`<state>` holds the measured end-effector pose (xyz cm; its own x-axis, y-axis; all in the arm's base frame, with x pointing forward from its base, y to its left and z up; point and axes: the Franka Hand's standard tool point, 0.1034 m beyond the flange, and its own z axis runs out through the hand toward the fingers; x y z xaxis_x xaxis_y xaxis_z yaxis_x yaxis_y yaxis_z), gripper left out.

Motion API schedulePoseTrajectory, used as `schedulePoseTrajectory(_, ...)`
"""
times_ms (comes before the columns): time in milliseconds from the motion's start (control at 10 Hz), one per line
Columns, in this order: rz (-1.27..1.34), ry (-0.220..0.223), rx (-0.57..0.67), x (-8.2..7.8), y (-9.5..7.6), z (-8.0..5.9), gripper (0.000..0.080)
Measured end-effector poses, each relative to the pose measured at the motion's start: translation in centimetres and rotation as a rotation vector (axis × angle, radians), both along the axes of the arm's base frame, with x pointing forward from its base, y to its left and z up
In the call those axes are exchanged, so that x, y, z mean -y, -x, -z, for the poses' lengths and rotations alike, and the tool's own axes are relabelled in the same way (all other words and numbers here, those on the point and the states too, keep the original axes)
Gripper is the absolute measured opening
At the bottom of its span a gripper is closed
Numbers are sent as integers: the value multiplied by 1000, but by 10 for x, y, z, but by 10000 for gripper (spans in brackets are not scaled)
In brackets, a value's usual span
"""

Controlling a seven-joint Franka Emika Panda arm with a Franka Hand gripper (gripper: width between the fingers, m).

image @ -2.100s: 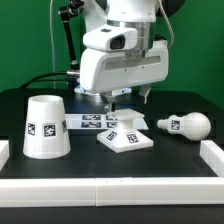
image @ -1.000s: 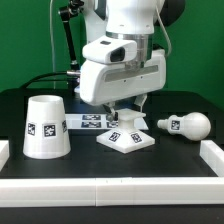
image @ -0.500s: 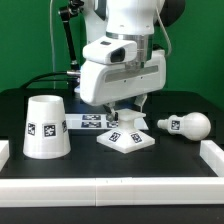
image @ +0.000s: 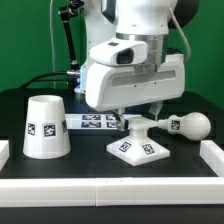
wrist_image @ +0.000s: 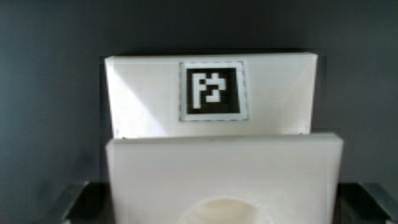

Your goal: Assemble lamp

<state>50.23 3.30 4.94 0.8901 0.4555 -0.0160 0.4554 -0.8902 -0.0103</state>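
My gripper holds the square lamp base short of the white wall's corner (image: 207,172) in the exterior view. I need to move the lamp base toward that corner before my gripper lets go of it.
The flat square lamp base (image: 138,149) lies on the black table, right of centre in the exterior view. My gripper (image: 137,121) stands straight over it, shut on its raised middle block. In the wrist view the base (wrist_image: 210,92) fills the picture, tag up, with its round socket hole (wrist_image: 222,212) between my dark fingers (wrist_image: 80,202). The round-headed bulb (image: 190,125) lies on its side just right of the base, a little apart. The tapered shade (image: 45,127) stands wide end down at the left.
The marker board (image: 93,122) lies flat behind the base, between the shade and my gripper. A low white wall (image: 110,186) runs along the table's front and up both sides. The arm's bulky white body hides the table behind the base.
My gripper has moved to the exterior view's right and slightly forward, and the base has gone with it, turning a little. It now sits closer to the bulb. Shade and bulb have not moved.
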Motion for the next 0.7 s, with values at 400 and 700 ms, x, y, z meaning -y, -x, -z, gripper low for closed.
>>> schedulePoseTrajectory(400,181,0,11,-26,-53,0,535)
schedulePoseTrajectory(700,273,-16,30,-42,-98,-1,535)
